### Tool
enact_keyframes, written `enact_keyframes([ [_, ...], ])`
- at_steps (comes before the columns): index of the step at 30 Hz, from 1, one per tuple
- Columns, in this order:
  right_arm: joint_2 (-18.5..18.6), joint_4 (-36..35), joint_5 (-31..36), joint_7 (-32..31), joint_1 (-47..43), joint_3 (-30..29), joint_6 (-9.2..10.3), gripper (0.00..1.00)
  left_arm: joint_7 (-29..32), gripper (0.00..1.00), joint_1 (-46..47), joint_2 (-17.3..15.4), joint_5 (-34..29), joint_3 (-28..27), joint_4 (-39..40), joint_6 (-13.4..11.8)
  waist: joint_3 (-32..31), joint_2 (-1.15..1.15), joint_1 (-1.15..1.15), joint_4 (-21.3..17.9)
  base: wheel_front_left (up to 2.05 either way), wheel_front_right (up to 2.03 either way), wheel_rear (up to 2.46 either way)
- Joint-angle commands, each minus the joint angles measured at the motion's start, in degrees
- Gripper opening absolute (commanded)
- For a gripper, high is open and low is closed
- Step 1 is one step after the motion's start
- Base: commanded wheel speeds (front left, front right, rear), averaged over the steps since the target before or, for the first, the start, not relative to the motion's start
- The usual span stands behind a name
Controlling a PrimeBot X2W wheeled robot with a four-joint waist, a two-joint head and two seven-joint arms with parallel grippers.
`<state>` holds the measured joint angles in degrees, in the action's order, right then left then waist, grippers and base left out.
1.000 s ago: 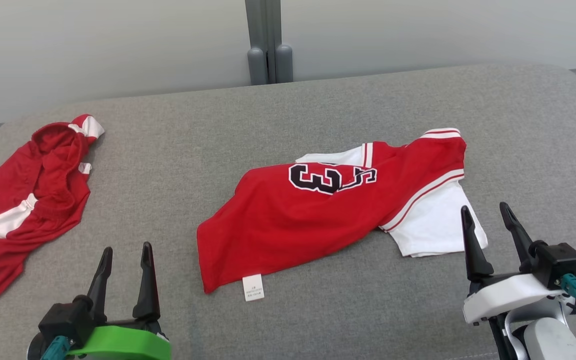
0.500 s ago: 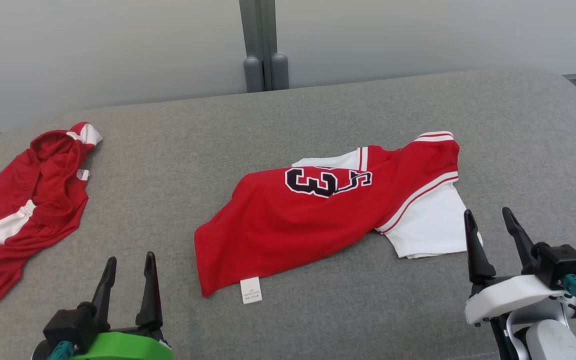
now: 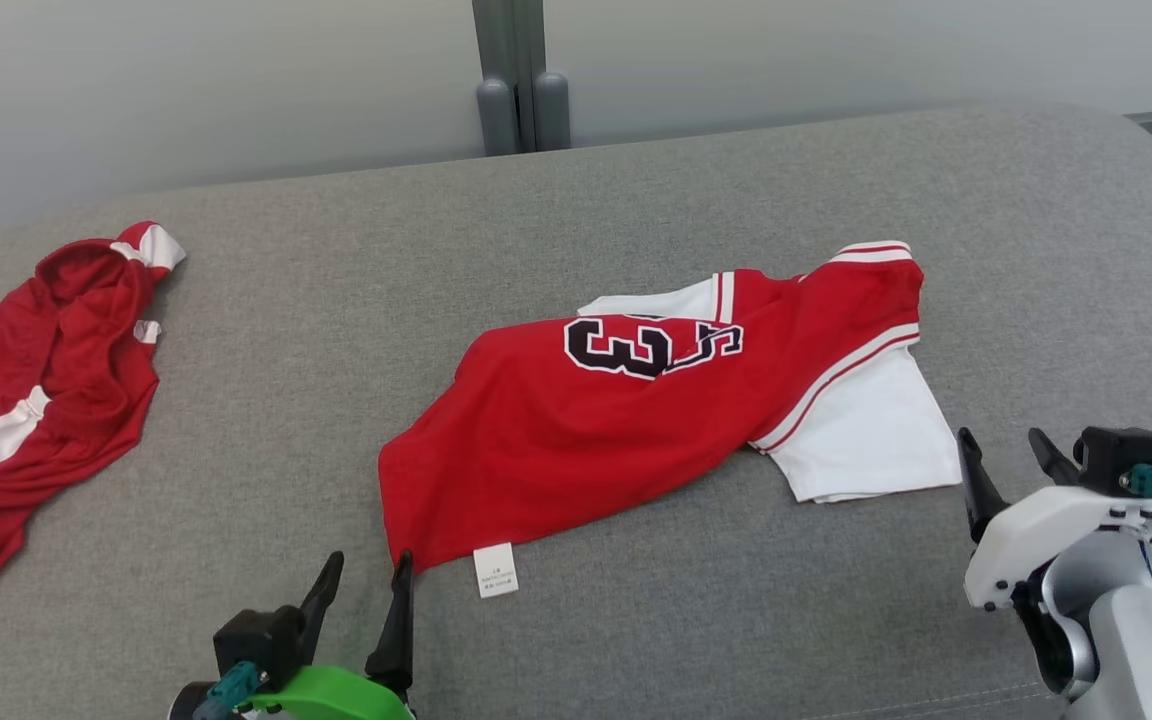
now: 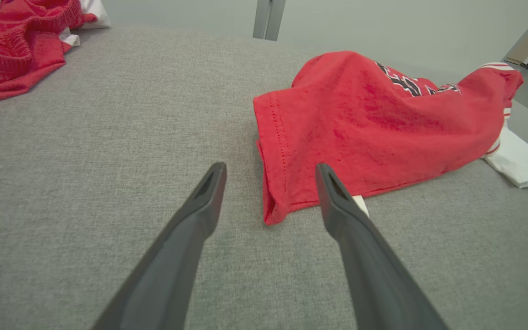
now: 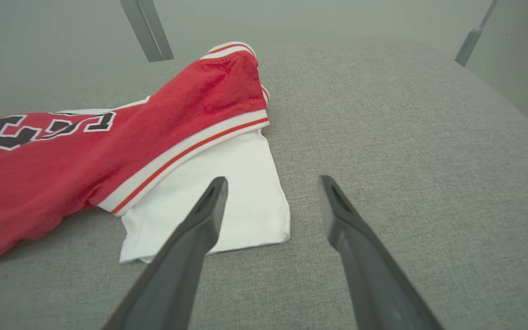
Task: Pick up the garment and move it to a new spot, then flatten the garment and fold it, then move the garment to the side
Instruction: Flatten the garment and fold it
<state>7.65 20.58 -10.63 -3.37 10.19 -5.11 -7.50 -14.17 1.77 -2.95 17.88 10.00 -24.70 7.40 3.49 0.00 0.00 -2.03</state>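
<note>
The left gripper grips the garment by its red hem corner (image 3: 405,559) next, where a small fold stands up while the garment's body lies slack.
The garment (image 3: 636,420) is a red jersey with black numerals, striped trim and a white sleeve, lying crumpled mid-surface on the grey cushion (image 3: 576,230). A white label (image 3: 495,570) hangs at its near hem. My left gripper (image 3: 368,578) stands open just short of the garment's near left corner (image 4: 273,201), which lies between the fingertips' lines in the left wrist view. My right gripper (image 3: 1004,452) is open right of the white sleeve (image 5: 218,197), nothing held. In the left wrist view the left gripper (image 4: 271,172) is empty, as is the right gripper (image 5: 273,185) in its own view.
A second red and white garment (image 3: 26,400) lies bunched at the cushion's far left (image 4: 12,41). A grey post (image 3: 509,75) stands behind the cushion against the pale wall. Bare grey fabric stretches right of the jersey (image 5: 406,137).
My left gripper has moved right and forward up to the jersey's near left corner. The right gripper has shifted right and lower in view. The camera has also shifted slightly.
</note>
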Motion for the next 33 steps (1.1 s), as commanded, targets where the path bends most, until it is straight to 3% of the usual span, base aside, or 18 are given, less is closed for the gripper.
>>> enact_keyframes([
  [1, 0.4, 1.1, 0.0, -1.2, 1.8, -0.5, 0.01, 1.00, 0.3, 1.00, 1.7, -0.3, 0.6, 0.3, -1.3, 0.1, 1.1, 0.00, 0.00, 0.0, 0.00, 0.00, 0.00],
  [11, 1.5, 14.0, -2.2, -6.6, 11.1, -1.9, 0.01, 1.00, 2.5, 1.00, 11.0, -0.2, 2.5, 4.1, -12.9, -0.1, 5.3, 0.00, 0.00, 1.3, 0.00, 0.00, 0.00],
  [23, 0.6, 26.0, -5.2, -8.6, 13.4, 2.4, -0.02, 1.00, 1.4, 1.00, 15.5, 0.2, 6.2, 10.5, -21.7, 0.1, 7.0, 0.00, 0.00, 1.8, 0.00, 0.00, 0.00],
  [24, 0.4, 26.6, -5.5, -8.9, 13.3, 2.9, -0.09, 1.00, 1.3, 0.95, 15.6, 0.3, 6.9, 11.7, -21.8, 0.1, 7.1, 0.00, 0.00, 1.8, 0.00, 0.00, 0.00],
  [25, 0.0, 27.1, -6.1, -9.4, 13.1, 3.7, -0.20, 1.00, 1.1, 0.74, 15.6, 0.3, 8.1, 13.0, -22.0, 0.2, 7.1, 0.00, 0.00, 1.8, 0.00, 0.00, 0.00],
  [27, -0.4, 27.8, -7.4, -9.9, 12.8, 4.9, -0.23, 0.30, 0.9, 0.16, 16.1, 0.3, 9.6, 14.9, -22.6, 0.2, 7.2, 0.00, 0.00, 1.8, 0.00, 0.00, 0.00],
  [28, -0.5, 28.0, -8.0, -10.1, 12.8, 5.6, -0.24, 0.00, 0.9, 0.00, 16.4, 0.3, 9.8, 15.8, -23.1, 0.2, 7.2, 0.00, 0.00, 1.8, 0.00, 0.00, 0.00],
  [33, 0.2, 26.8, -12.2, -9.1, 13.7, 7.6, -0.20, 0.00, -0.1, 0.00, 18.5, -0.5, 13.1, 18.5, -24.6, 0.1, 7.3, 0.00, 0.00, 1.7, 0.00, 0.00, 0.00],
])
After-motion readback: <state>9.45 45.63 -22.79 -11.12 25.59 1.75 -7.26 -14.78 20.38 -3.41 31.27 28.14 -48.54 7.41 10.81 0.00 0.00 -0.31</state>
